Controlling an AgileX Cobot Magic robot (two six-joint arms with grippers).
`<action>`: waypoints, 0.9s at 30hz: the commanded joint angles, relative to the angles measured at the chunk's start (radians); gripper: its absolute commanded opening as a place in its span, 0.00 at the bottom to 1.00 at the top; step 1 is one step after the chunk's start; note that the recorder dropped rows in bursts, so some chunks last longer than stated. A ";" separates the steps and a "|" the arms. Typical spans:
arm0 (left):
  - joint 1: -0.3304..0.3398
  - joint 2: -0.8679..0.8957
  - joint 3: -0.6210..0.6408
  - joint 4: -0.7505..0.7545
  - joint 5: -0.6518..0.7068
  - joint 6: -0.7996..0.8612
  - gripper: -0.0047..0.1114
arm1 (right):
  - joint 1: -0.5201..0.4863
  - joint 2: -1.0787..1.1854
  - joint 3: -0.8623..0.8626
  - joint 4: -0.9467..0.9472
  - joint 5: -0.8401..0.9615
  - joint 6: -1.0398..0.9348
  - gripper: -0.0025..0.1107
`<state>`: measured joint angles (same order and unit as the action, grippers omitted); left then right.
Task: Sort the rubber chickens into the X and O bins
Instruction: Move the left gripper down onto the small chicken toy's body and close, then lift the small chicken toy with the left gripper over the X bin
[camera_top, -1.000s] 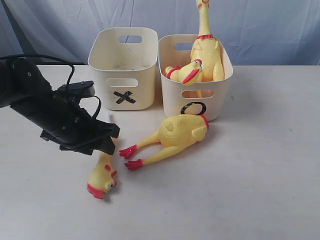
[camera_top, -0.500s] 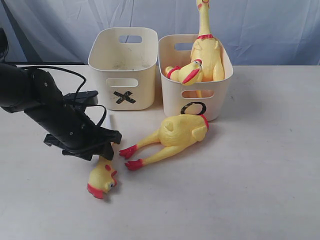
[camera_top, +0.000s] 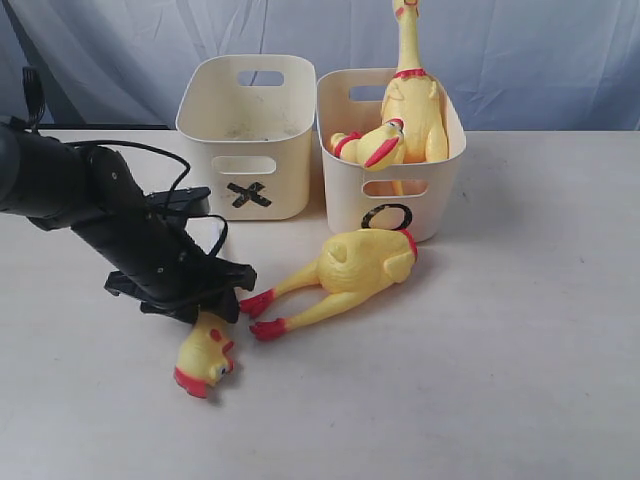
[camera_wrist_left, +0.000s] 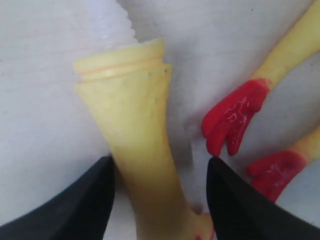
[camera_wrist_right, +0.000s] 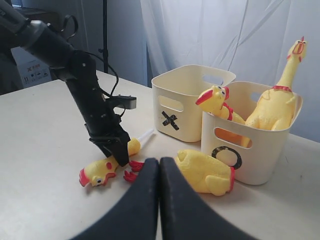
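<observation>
My left gripper's fingers reach down on either side of the neck (camera_wrist_left: 145, 155) at the table, so it is time for my left gripper to close on the neck now.
A head-and-neck chicken piece (camera_top: 205, 360) lies on the table, its red comb toward the front. My left gripper (camera_top: 215, 305) is low over its neck (camera_wrist_left: 137, 125), open, with one finger on each side; one finger touches the neck, the other stands apart from it. A headless chicken body (camera_top: 360, 265) lies in front of the O bin (camera_top: 440, 200), its red feet (camera_wrist_left: 232, 117) beside the neck. Two whole chickens (camera_top: 415, 100) sit in the O bin. The X bin (camera_top: 285, 170) stands to its left. My right gripper (camera_wrist_right: 160, 162) is shut on nothing, away from the toys.
A white ridged tube (camera_wrist_left: 107, 22) sticks out from the cut end of the neck. A blue curtain (camera_top: 520, 50) hangs behind the bins. The left arm's cable (camera_top: 150, 150) loops above the table near the X bin.
The left arm has slid right and lower, bringing its gripper further down over the neck of the head piece. The toys and bins have not moved.
</observation>
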<state>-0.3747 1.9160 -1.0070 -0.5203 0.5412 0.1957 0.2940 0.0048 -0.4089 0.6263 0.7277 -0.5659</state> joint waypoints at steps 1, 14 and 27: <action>-0.006 0.004 -0.010 -0.001 -0.007 -0.004 0.48 | -0.002 -0.005 0.002 0.004 0.001 -0.010 0.02; -0.006 0.004 -0.010 -0.003 -0.020 -0.004 0.19 | -0.002 -0.005 0.002 0.004 -0.001 -0.010 0.02; -0.006 -0.002 -0.010 0.062 0.142 -0.004 0.04 | -0.002 -0.005 0.002 0.004 -0.001 -0.010 0.02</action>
<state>-0.3764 1.9201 -1.0170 -0.4903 0.6040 0.1957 0.2940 0.0048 -0.4089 0.6263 0.7277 -0.5659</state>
